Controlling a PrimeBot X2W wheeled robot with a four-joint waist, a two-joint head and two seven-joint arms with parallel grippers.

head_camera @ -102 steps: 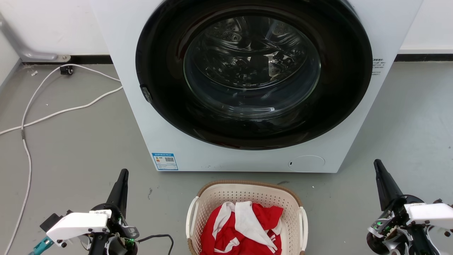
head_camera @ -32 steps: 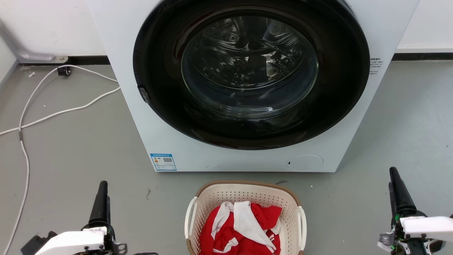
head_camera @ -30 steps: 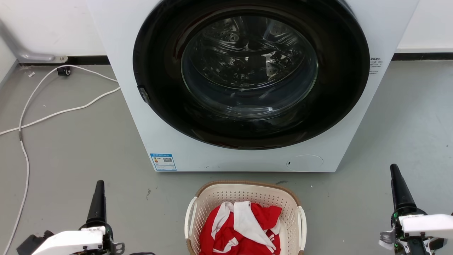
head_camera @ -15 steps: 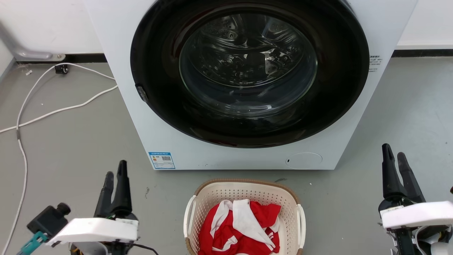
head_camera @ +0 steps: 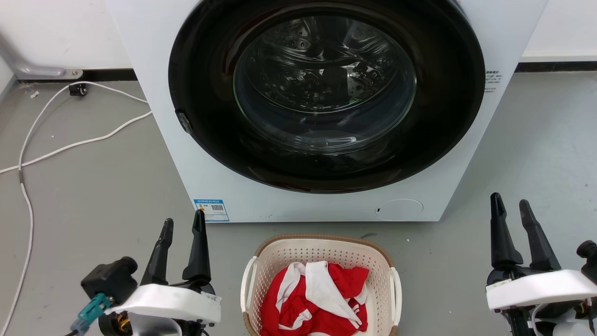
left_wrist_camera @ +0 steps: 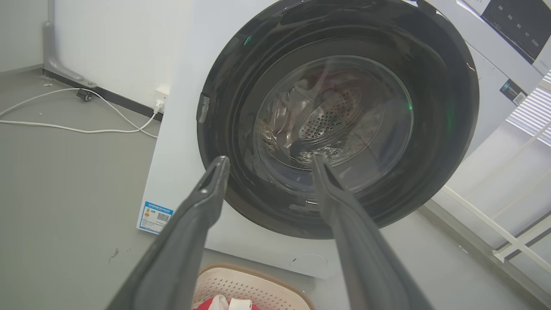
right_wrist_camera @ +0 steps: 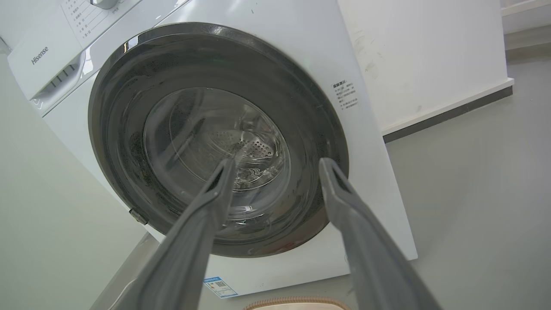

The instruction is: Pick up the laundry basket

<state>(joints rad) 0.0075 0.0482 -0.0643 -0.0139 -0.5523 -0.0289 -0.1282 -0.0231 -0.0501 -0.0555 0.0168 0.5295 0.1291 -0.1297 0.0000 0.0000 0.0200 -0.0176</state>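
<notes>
I need to grab the basket by its white side handle (head_camera: 246, 284) with my left gripper next, as loose red and white clothes (head_camera: 317, 298) fill it and would spill if it tipped.
The laundry basket (head_camera: 322, 249), cream perforated plastic with a brown ribbed rim and white side handles, stands on the floor at the bottom centre, holding red and white clothes (head_camera: 317, 298). Its far rim peeks into the left wrist view (left_wrist_camera: 258, 280) and the right wrist view (right_wrist_camera: 297, 301). My left gripper (head_camera: 184, 224) is open, a short way left of the basket. My right gripper (head_camera: 508, 203) is open too, well off to the basket's right. Both point toward the washer and hold nothing.
A white front-loading washing machine (head_camera: 322, 102) with its dark round door shut stands just behind the basket. White cables (head_camera: 70, 144) trail over the grey floor at the left. A wall with a dark skirting runs behind.
Both grippers have rolled, staying open. The left one has moved right, closer to the basket; the right one has risen and edged inward. The camera has shifted slightly.
</notes>
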